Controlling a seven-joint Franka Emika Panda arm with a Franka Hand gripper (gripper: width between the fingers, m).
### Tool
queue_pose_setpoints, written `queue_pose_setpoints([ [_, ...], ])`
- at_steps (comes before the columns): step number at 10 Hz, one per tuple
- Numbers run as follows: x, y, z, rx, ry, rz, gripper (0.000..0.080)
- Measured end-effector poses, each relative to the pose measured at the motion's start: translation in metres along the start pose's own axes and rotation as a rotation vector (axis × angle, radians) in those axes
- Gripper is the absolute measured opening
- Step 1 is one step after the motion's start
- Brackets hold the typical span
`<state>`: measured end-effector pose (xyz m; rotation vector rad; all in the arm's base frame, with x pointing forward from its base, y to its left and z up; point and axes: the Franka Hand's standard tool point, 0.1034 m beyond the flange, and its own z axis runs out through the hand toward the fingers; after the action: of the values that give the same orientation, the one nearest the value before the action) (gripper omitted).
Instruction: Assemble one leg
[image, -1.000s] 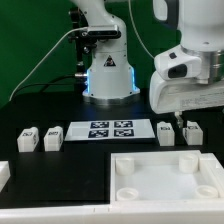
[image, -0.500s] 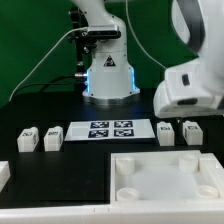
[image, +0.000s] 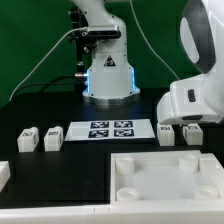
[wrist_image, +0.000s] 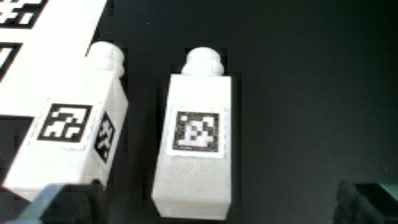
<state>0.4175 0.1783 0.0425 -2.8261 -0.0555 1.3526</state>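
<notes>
In the wrist view my fingers are above the leg, so my gripper should move about 4 cm toward the leg's rounded knob end and come down about 3 cm, before it closes on the tagged white leg (wrist_image: 194, 150).
Two white legs lie side by side at the exterior view's right, one (image: 166, 131) nearer the marker board and one (image: 190, 131) farther out. My gripper (image: 184, 122) hangs low just above them, its fingertips mostly hidden by the white hand. In the wrist view, one leg (wrist_image: 199, 130) with a square tag lies between my open gripper (wrist_image: 217, 205) fingers. The second leg (wrist_image: 71, 120) lies just outside one dark finger (wrist_image: 63, 205). The other finger (wrist_image: 374, 200) stands well clear. Nothing is held.
Two more legs (image: 28, 138) (image: 52, 137) lie at the exterior view's left. The marker board (image: 110, 130) lies in the middle. The large white tray (image: 165, 160) with round corner sockets sits in front. A white part (image: 3, 175) lies at the left edge.
The hand has moved toward the exterior view's right and come down over the right pair of legs. No leg has moved.
</notes>
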Motion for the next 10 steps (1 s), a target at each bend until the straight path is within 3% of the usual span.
queue_pose_setpoints([
  [4, -0.001, -0.006, 0.041, -0.013, 0.003, -0.008, 0.0649],
  [8, 0.002, -0.01, 0.049, -0.018, 0.013, -0.015, 0.0649],
  [10, 0.002, -0.01, 0.049, -0.018, 0.012, -0.015, 0.0392],
])
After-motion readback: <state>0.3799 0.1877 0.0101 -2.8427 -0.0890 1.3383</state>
